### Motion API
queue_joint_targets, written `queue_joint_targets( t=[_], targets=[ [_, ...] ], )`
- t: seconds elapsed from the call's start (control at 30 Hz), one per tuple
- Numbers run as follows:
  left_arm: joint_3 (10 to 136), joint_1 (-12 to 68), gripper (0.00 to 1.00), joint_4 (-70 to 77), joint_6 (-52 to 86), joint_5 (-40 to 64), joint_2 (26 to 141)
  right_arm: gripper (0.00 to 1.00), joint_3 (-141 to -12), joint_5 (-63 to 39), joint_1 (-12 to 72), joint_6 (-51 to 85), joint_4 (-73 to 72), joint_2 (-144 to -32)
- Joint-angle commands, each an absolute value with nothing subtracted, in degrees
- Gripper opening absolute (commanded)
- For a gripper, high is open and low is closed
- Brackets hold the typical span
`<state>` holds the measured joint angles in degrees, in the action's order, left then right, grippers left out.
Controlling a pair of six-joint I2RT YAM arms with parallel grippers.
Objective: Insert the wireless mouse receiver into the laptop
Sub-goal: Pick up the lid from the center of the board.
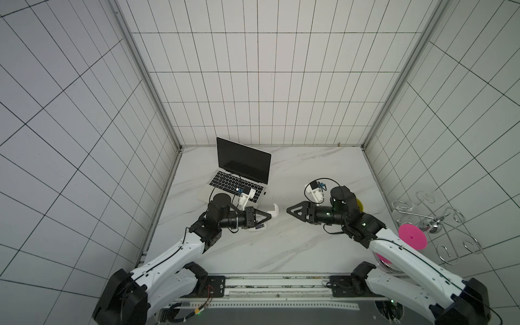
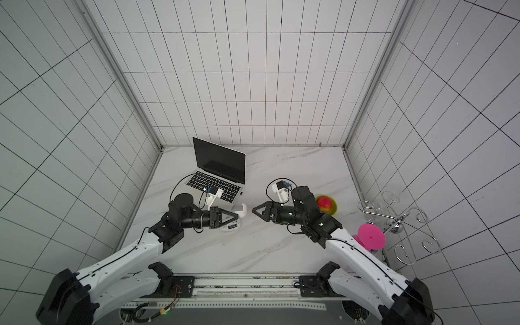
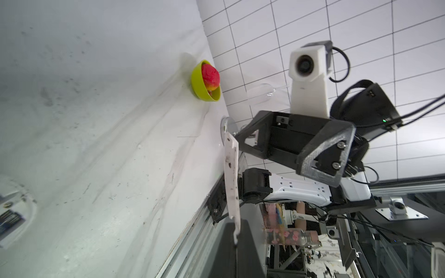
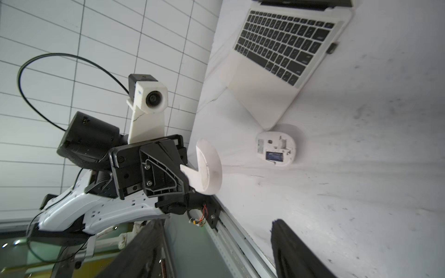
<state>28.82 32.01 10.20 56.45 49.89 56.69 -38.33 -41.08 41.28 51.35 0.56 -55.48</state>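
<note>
The mouse cover's free curved end goes in my right gripper next; the opposite end is still in my left gripper, which should then let go so that the cover can fit onto the mouse.
The laptop [image 1: 242, 161] [image 2: 218, 160] stands open at the back left, its pale palm rest [image 4: 262, 96] towards me. A tiny black wireless mouse receiver [image 4: 333, 48] [image 1: 264, 193] sits against the laptop's right side edge; whether it is plugged in I cannot tell. The white mouse [image 4: 275, 148] [image 2: 230, 226] lies belly up by the laptop's front corner, its compartment uncovered. My left gripper [image 1: 268, 216] [image 3: 234, 243] is shut on the curved white mouse cover [image 4: 207, 168] [image 3: 231, 178], held above the table. My right gripper [image 1: 289, 209] [image 4: 215, 222] faces it, open and empty.
A green bowl [image 2: 333, 209] [image 3: 199, 81] with a red-yellow fruit sits behind my right arm. A pink disc [image 1: 412, 236] and a wire rack [image 1: 450, 225] with a glass stand at the right edge. The metal rail [image 1: 275, 281] bounds the table's front.
</note>
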Motion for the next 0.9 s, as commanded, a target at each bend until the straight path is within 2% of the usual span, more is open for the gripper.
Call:
queue_joint_targets(
  t=[0.0,0.07,0.2,0.43,0.5,0.57,0.63,0.67,0.7,0.77,0.8,0.87],
  targets=[
    [31.3,31.9,0.00,16.8,58.5,56.6,56.0,0.74,-37.6,-53.2,41.0,57.4,-17.9,-57.0],
    [31.8,31.9,0.00,17.0,58.5,56.9,55.5,0.72,-38.1,-54.5,41.0,57.9,-19.4,-58.2],
    [31.8,31.9,0.00,17.1,59.0,55.7,54.6,0.57,-37.6,-56.8,41.0,62.1,-25.7,-59.9],
    [31.7,31.8,0.00,17.1,59.7,55.6,55.2,0.40,-37.4,-59.9,41.7,65.9,-33.0,-62.0],
    [31.8,31.8,0.00,17.1,59.8,55.7,55.4,0.30,-37.7,-60.3,42.0,65.8,-32.9,-62.2],
    [31.9,31.7,0.00,16.9,59.8,55.4,55.5,0.15,-37.6,-60.2,42.0,64.9,-31.9,-62.1],
    [32.4,31.5,0.00,14.8,58.3,54.9,55.4,0.08,-37.7,-59.0,41.9,61.7,-27.7,-61.5],
    [33.5,30.9,0.07,11.0,55.6,54.7,55.2,0.05,-37.8,-57.8,41.8,58.8,-23.7,-60.8],
    [34.5,30.4,0.22,7.4,52.6,54.6,55.2,0.02,-37.8,-56.8,41.7,57.2,-21.2,-60.3],
    [38.2,28.5,0.62,-4.4,44.3,53.7,55.1,0.00,-37.9,-54.7,40.9,53.4,-15.8,-59.0],
    [40.0,27.5,0.74,-9.9,39.1,52.3,55.1,0.00,-37.9,-54.0,40.4,51.8,-13.4,-58.5],
    [43.5,26.0,0.86,-19.8,29.2,47.7,55.3,0.00,-37.6,-52.3,39.5,48.1,-8.5,-57.7]
  ],
)
